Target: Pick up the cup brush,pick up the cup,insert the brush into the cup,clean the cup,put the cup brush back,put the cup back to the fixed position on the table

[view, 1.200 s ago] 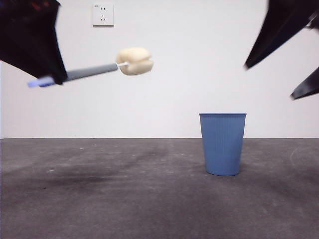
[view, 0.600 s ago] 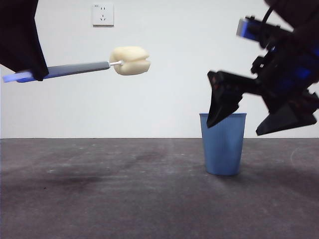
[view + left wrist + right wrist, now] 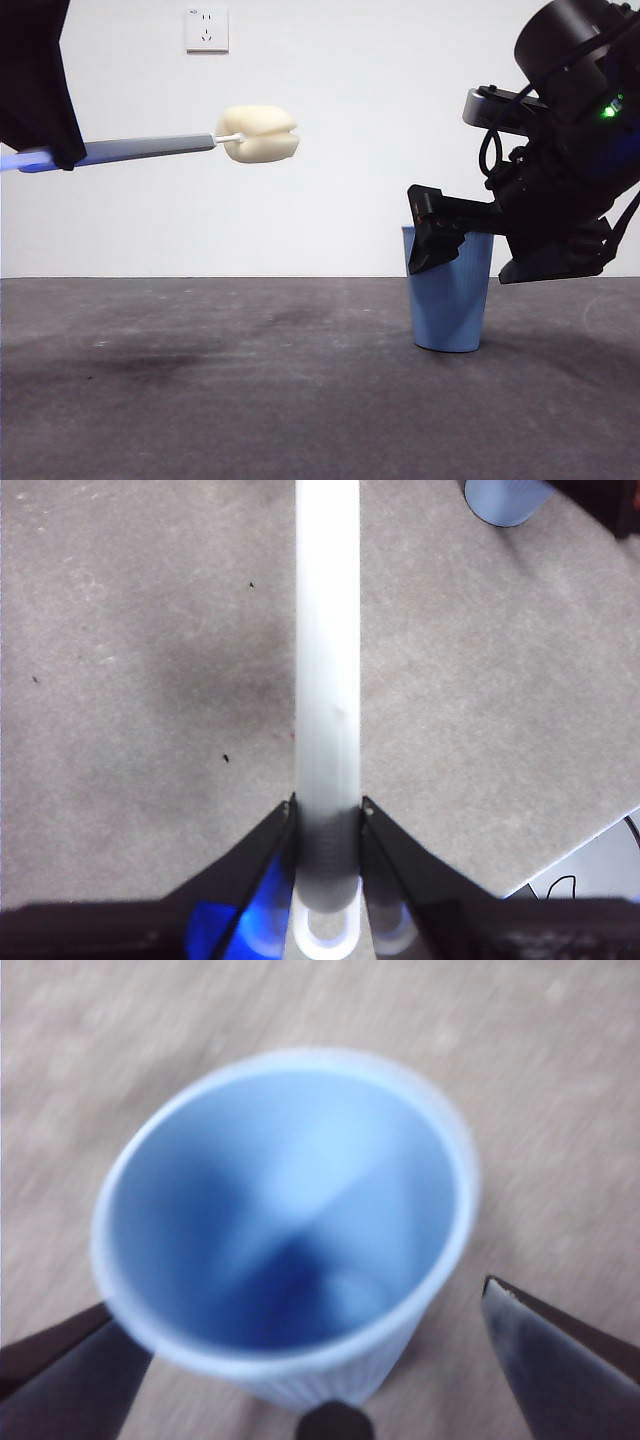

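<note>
My right gripper takes hold of the cup by its ribbed body just below the cup's rim point(image 3: 355, 1355) next, leaving the cup's opening point(image 3: 285, 1200) free for the brush.
The blue ribbed cup point(image 3: 448, 305) stands upright on the dark grey table point(image 3: 250, 400), right of centre. My right gripper point(image 3: 470, 250) is open, lowered at the cup's rim, one jaw on each side of it; the right wrist view looks down into the empty cup point(image 3: 290, 1230) between the jaws. My left gripper point(image 3: 326, 825) is shut on the cup brush handle point(image 3: 327, 660) and holds it high at the left. The brush point(image 3: 150, 149) lies nearly level in the air, its cream sponge head point(image 3: 258, 134) pointing toward the cup. The cup shows small in the left wrist view point(image 3: 505, 498).
A white wall with a socket point(image 3: 206, 29) stands behind the table. A white strip and a cable point(image 3: 590, 865) lie past the table edge in the left wrist view.
My right gripper has come down from the upper right to the cup's rim, jaws either side of it. The brush has shifted slightly left and levelled out.
</note>
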### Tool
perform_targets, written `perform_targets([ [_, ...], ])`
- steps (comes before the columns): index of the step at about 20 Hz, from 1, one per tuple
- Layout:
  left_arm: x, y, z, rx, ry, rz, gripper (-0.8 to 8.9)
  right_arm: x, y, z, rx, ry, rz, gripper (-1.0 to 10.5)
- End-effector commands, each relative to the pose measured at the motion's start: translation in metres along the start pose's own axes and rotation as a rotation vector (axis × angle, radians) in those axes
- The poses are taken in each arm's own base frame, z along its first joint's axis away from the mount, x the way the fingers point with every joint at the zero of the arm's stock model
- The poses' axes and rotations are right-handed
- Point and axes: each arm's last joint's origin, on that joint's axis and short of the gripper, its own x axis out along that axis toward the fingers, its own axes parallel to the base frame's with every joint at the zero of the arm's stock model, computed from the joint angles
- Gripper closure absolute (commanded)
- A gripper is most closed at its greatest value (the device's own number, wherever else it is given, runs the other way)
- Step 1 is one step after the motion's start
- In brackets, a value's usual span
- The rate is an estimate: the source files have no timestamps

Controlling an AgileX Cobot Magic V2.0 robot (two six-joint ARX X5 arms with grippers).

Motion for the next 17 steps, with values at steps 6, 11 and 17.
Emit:
perform_targets([
  [6, 0.0, 0.0, 0.0, 0.002, -0.007, -0.001, 8.22, 0.021, -0.004, -0.013, -0.009, -0.038, 0.063, 4.1],
  [11, 0.0, -0.001, 0.002, 0.001, -0.022, -0.004, 8.22, 0.022, -0.003, -0.011, -0.028, -0.068, 0.067, 9.0],
  [17, 0.0, 0.0, 0.001, 0.04, -0.02, -0.001, 8.22, 0.009, 0.002, -0.001, -0.062, -0.073, 0.084, 9.6],
])
